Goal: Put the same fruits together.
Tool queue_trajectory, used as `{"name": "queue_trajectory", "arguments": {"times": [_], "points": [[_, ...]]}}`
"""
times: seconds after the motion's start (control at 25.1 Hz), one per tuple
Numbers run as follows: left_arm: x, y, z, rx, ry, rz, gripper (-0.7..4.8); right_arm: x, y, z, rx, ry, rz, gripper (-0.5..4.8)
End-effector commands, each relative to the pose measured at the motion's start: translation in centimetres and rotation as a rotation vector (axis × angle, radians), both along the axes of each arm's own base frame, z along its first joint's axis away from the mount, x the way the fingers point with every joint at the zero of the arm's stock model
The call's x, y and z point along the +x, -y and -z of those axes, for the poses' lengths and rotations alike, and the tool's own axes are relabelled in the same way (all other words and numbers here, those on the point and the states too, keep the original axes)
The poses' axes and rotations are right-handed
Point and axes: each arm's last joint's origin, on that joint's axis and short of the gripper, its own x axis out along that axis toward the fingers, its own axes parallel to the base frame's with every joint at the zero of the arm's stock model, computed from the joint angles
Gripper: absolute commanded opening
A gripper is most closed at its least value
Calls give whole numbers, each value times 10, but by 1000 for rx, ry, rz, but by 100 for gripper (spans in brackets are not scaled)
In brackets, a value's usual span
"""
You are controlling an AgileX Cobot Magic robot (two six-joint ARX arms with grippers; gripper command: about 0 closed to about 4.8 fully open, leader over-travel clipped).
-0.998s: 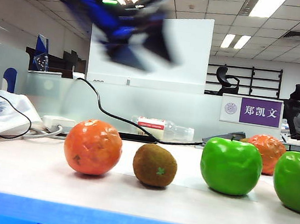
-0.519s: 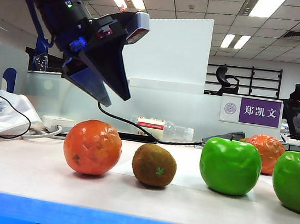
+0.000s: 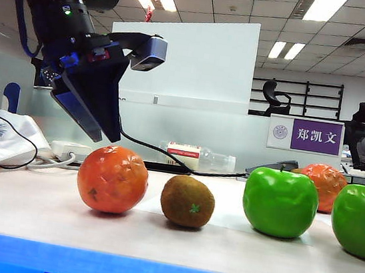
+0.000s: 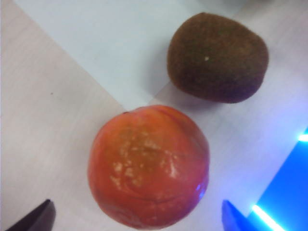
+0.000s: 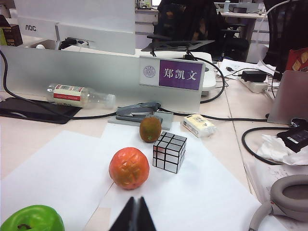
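My left gripper isn't ready to close yet: its fingers are above the orange-red fruit (image 3: pixel 117 155) (image 4: pixel 149 163) and would miss it now. I need to first lower it.
My left gripper (image 3: pixel 108 138) hangs open, pointing down just above the left orange-red fruit (image 3: pixel 113 178), not touching it. In the left wrist view that fruit (image 4: pixel 149 166) lies between the spread fingertips (image 4: pixel 34 219) of the left gripper (image 4: pixel 134 217), with a brown kiwi (image 4: pixel 217 57) beside it. The kiwi (image 3: pixel 188 201) sits right of the fruit, then a green apple (image 3: pixel 280 203), a second orange-red fruit (image 3: pixel 325 185) behind it, and another green apple (image 3: pixel 360 220). My right gripper (image 5: pixel 136 211) is shut and empty, short of an orange-red fruit (image 5: pixel 128 168), a second kiwi (image 5: pixel 150 128) and an apple (image 5: pixel 31 219).
A mirrored cube (image 5: pixel 169 151) stands by the far orange-red fruit on white paper (image 5: pixel 202 192). A stapler (image 5: pixel 137 111), a lying bottle (image 5: pixel 79 95), a name plate (image 5: pixel 172 74) and cables (image 3: pixel 147 145) line the back. Headphones (image 5: pixel 288 197) lie on the right. The table's blue front edge (image 3: pixel 164 272) is near.
The left arm has swung down from a high, blurred pose and tipped its open gripper to point down over the left orange-red fruit. No fruit has moved.
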Motion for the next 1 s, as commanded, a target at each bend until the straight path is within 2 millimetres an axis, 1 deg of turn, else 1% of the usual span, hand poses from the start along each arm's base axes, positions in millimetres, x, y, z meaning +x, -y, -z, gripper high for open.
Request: {"name": "queue_trajectory", "arguments": {"times": [0.04, 0.28, 0.48, 0.68, 1.0], "points": [[0, 0, -2, -8, 15, 3, 479, 0, 0, -2, 9, 9, -5, -6], [1, 0, -2, -8, 20, 2, 479, 0, -6, 4, -35, -53, -168, -6], [0, 0, 0, -5, 11, 3, 479, 7, -18, 8, -79, -138, -315, -6], [-4, -2, 10, 5, -11, 4, 479, 18, -31, 11, -116, -212, -365, -6], [-3, -1, 18, -27, -7, 13, 479, 30, -47, 9, -106, -223, -444, -6]]}}
